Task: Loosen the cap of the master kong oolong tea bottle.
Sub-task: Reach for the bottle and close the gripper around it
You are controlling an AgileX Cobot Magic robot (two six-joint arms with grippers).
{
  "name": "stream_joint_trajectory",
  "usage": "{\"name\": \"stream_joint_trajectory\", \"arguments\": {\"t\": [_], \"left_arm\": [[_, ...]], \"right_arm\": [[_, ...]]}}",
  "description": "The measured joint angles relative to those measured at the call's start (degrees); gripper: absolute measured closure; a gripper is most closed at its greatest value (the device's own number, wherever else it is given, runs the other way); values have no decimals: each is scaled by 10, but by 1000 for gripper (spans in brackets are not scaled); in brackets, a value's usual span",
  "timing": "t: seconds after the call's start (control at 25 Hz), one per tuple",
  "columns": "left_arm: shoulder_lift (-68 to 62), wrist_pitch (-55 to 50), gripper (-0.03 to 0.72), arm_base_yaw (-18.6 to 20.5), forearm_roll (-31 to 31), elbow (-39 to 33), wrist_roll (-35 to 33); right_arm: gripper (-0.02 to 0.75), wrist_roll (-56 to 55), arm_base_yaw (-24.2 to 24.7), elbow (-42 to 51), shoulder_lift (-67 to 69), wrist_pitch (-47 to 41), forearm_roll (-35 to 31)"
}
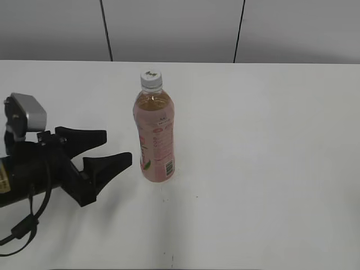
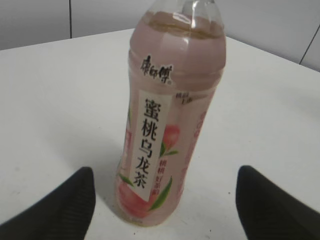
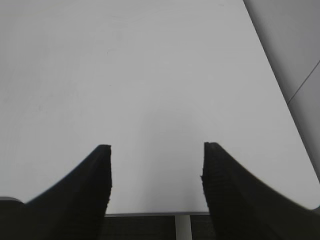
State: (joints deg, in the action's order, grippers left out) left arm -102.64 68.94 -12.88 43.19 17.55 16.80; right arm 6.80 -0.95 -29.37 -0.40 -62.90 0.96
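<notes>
My left gripper is to grab the bottle next by its labelled middle (image 1: 155, 135), where the sides are straight, because the bottle's shoulder (image 1: 153, 99) slopes in toward the cap.
The master kong oolong tea bottle (image 1: 154, 138) stands upright on the white table, amber-brown tea inside, pink-and-white label with a barcode. Its white ribbed cap (image 1: 151, 78) with a dark mark sits on top. My left gripper (image 1: 118, 149) is open, just left of the bottle's lower half, apart from it. In the left wrist view the bottle (image 2: 167, 125) fills the middle, ahead of my open fingers (image 2: 165, 200); the cap is cut off at the top. My right gripper (image 3: 156, 165) is open and empty over bare table; it does not show in the exterior view.
The white table (image 1: 270, 146) stretches to a grey panelled wall (image 1: 169, 28) at the back. The right wrist view shows the table's edge (image 3: 150, 213) just under the fingers and its right edge (image 3: 280, 85).
</notes>
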Motion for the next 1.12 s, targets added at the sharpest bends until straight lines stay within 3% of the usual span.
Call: {"name": "stream_joint_trajectory", "arguments": {"t": [0.72,0.96,1.12], "left_arm": [[-106,1,146,-77,-30,156,2],[-131,-17,146,-87,-36,206,2],[-147,-20,194,-88,-32,212,2]], "right_arm": [[297,0,0,0,0,0,0],[297,0,0,0,0,0,0],[297,0,0,0,0,0,0]]}}
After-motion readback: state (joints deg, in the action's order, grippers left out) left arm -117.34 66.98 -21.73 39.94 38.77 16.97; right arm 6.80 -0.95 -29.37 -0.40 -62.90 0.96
